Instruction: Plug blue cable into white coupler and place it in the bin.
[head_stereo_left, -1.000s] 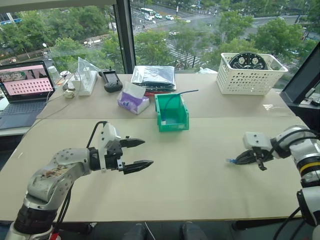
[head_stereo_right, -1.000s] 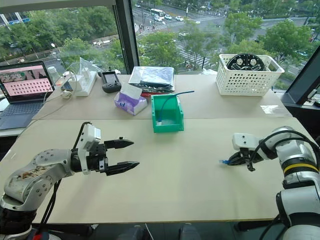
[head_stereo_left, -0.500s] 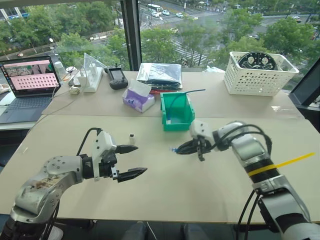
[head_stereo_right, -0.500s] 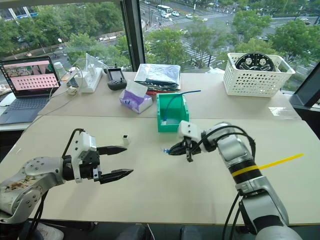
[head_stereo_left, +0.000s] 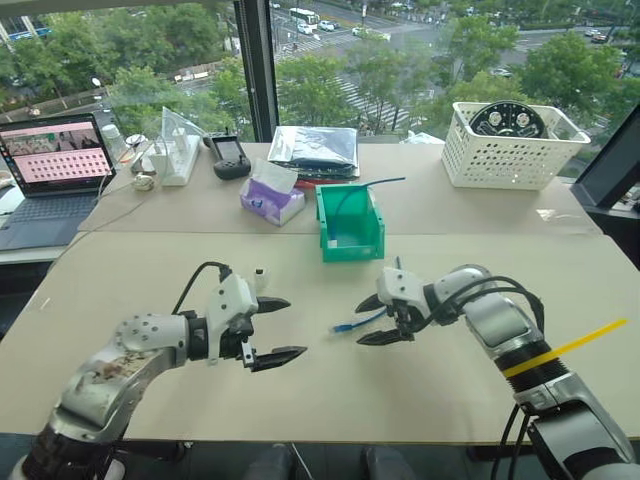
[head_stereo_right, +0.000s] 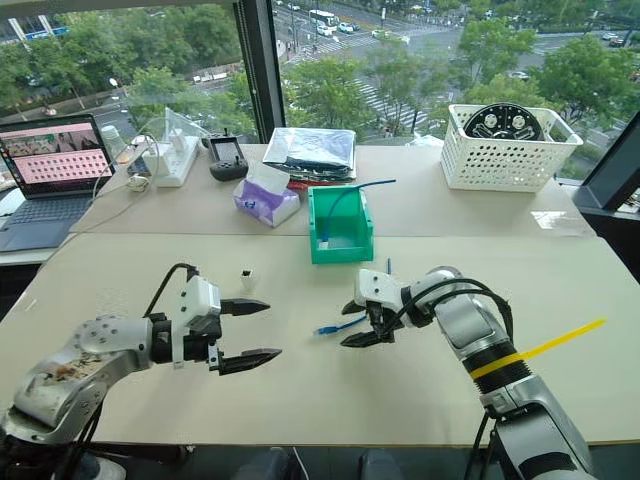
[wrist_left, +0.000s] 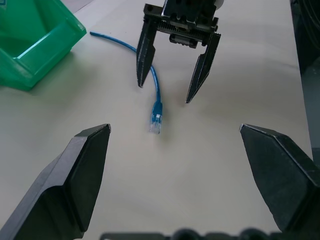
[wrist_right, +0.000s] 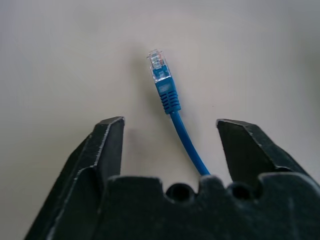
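Observation:
The blue cord curves slack along the table, so my right gripper should next grab the straight ribbed boot (head_stereo_left: 347, 327) behind the clear plug.
The blue cable (head_stereo_left: 352, 323) lies loose on the table, its clear plug (wrist_left: 155, 123) pointing toward my left gripper. My right gripper (head_stereo_left: 359, 324) is open with the cable (wrist_right: 170, 102) running out between its fingers, not pinched. My left gripper (head_stereo_left: 294, 328) is open and holds nothing, a short way left of the plug. The white coupler (head_stereo_left: 260, 272) stands on the table just beyond the left gripper's far finger. The green bin (head_stereo_left: 350, 222) sits farther back, behind the gap between the two grippers.
A second blue cord (head_stereo_left: 372, 184) sticks out of the bin. A purple tissue pack (head_stereo_left: 268, 200), a silver bag (head_stereo_left: 315, 148), a black controller (head_stereo_left: 228, 158) and a laptop (head_stereo_left: 55, 165) line the back left. A white lattice basket (head_stereo_left: 510, 150) stands back right.
My right gripper swung in from the right side to the table's middle with the cable, then opened and let it go onto the table. The left gripper sank slightly.

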